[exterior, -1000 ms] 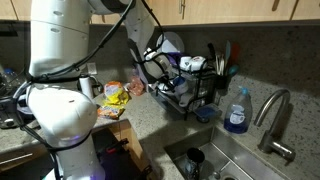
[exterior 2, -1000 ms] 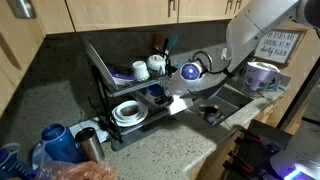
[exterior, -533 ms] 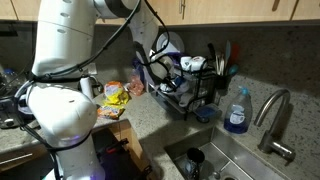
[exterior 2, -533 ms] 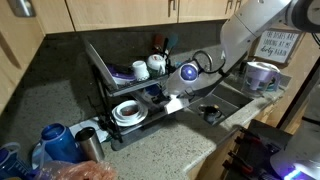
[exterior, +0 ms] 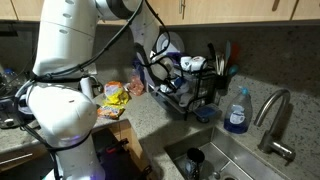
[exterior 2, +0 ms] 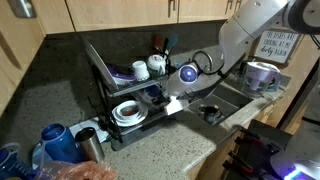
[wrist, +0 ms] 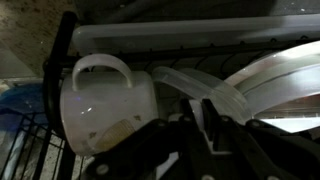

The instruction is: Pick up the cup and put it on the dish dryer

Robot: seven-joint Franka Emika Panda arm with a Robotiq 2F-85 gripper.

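My gripper releases the held cup next, since the cup's side sits inside the dish dryer between the white cup and the plates.
In the wrist view a white cup (wrist: 105, 105) with its handle on top lies just left of my gripper (wrist: 208, 125), inside the black wire dish dryer (wrist: 120, 40). The fingers stand close together with a thin white strip, seemingly the cup's wall, pinched between them. In both exterior views the dish dryer (exterior: 195, 95) (exterior 2: 105, 75) stands on the counter by the sink. My gripper (exterior: 160, 70) (exterior 2: 172, 102) reaches into its side at the lower tier. I cannot make the held cup out clearly in either of those views.
White plates (wrist: 270, 85) lean at the right of the gripper in the rack. Other white cups (exterior 2: 148, 68) sit on the upper tier and a bowl (exterior 2: 127, 110) on the lower. A blue soap bottle (exterior: 236, 112), a faucet (exterior: 272, 115) and the sink (exterior: 215, 160) lie nearby.
One second ago the arm shifted a little toward the rack. In the last half second nothing has visibly moved.
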